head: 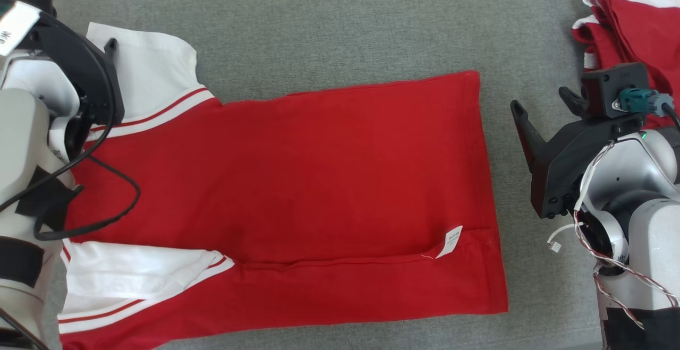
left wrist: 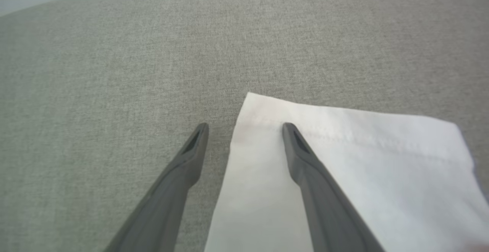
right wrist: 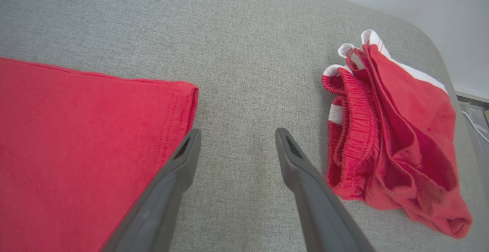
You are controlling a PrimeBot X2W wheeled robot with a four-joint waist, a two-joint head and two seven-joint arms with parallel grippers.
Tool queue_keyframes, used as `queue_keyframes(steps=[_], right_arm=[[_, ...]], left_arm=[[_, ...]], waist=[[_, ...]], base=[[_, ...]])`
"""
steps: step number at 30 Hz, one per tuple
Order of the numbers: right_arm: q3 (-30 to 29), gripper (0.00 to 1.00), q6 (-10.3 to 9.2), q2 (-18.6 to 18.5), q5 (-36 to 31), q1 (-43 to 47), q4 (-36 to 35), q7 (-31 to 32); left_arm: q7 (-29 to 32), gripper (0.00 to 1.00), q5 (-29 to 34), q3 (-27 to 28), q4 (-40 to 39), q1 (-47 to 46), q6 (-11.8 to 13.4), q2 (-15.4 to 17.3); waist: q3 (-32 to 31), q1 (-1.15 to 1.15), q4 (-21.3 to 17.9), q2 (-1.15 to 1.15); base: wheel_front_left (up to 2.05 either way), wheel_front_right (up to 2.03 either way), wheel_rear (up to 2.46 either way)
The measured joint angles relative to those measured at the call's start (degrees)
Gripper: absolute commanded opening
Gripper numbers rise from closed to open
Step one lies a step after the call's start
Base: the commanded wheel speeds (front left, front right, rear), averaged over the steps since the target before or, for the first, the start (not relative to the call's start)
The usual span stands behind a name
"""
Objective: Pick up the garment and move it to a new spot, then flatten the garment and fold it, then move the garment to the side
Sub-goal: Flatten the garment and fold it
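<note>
I will next use my left gripper to grab the far white sleeve by its cuff corner (head: 95, 30) (left wrist: 251, 107).
The garment (head: 319, 180) is a red shirt with white sleeves, lying flat across the grey padded surface (head: 345, 20), hem to the right. Its near long edge is folded over, and a white label (head: 452, 240) shows there. My left gripper (left wrist: 245, 126) hovers open at the far left over the upper white sleeve (left wrist: 363, 168): one finger is above the sleeve's corner, the other above bare surface. My right gripper (head: 539, 99) is open just right of the hem's far corner (right wrist: 183, 91), above bare surface, with nothing between its fingers.
A crumpled pile of red and white shorts (head: 627, 26) lies at the far right, close to my right gripper. The surface's rounded edge (right wrist: 439, 53) runs just beyond that pile. Bare grey surface stretches behind the shirt.
</note>
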Motion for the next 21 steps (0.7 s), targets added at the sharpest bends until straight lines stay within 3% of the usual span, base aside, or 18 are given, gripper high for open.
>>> queue_keyframes(steps=[3,5,6,10,16,19,21], right_arm=[[0.4,1.00,0.00,0.0,0.0,0.2,-0.1,0.0],[0.6,1.00,0.00,0.0,0.0,0.2,-0.2,0.2],[0.7,1.00,0.00,0.0,0.0,0.2,-0.2,0.3],[1.3,1.00,0.00,0.0,0.0,0.2,-0.3,0.5],[1.5,1.00,0.00,0.1,0.0,0.1,-0.9,1.2],[1.5,1.00,0.00,0.1,0.0,0.1,-1.3,1.2],[1.5,1.00,0.00,0.1,-0.1,0.1,-1.5,1.2]], left_arm=[[-0.1,1.00,-0.3,0.1,1.5,0.0,-0.1,0.0],[-0.1,0.85,-0.8,0.2,2.4,-0.3,-0.1,0.0],[-0.3,0.84,-1.0,0.2,2.8,-0.6,-0.1,0.0],[-1.0,0.99,-1.0,0.2,4.2,-1.2,0.4,0.7],[-1.9,0.91,-2.0,0.6,6.8,-2.9,-0.6,1.2],[-2.6,0.73,-2.2,0.4,7.5,-3.0,-0.6,-0.2],[-2.9,0.52,-2.4,0.3,8.0,-3.2,-1.1,-1.0]], waist=[[0.1,0.00,-0.5,0.00],[0.1,-0.01,-0.7,-0.01],[0.1,0.00,-0.7,0.00],[0.1,0.00,-1.0,-0.01],[0.4,0.00,-1.2,-0.01],[0.3,-0.01,-1.0,-0.01],[0.3,0.00,-1.0,-0.01]], base=[[0.00,0.00,0.00],[0.00,0.00,0.00],[0.00,0.00,0.00],[0.00,0.00,0.00],[0.00,0.00,0.00],[0.00,0.00,0.00],[0.00,0.00,0.00]])
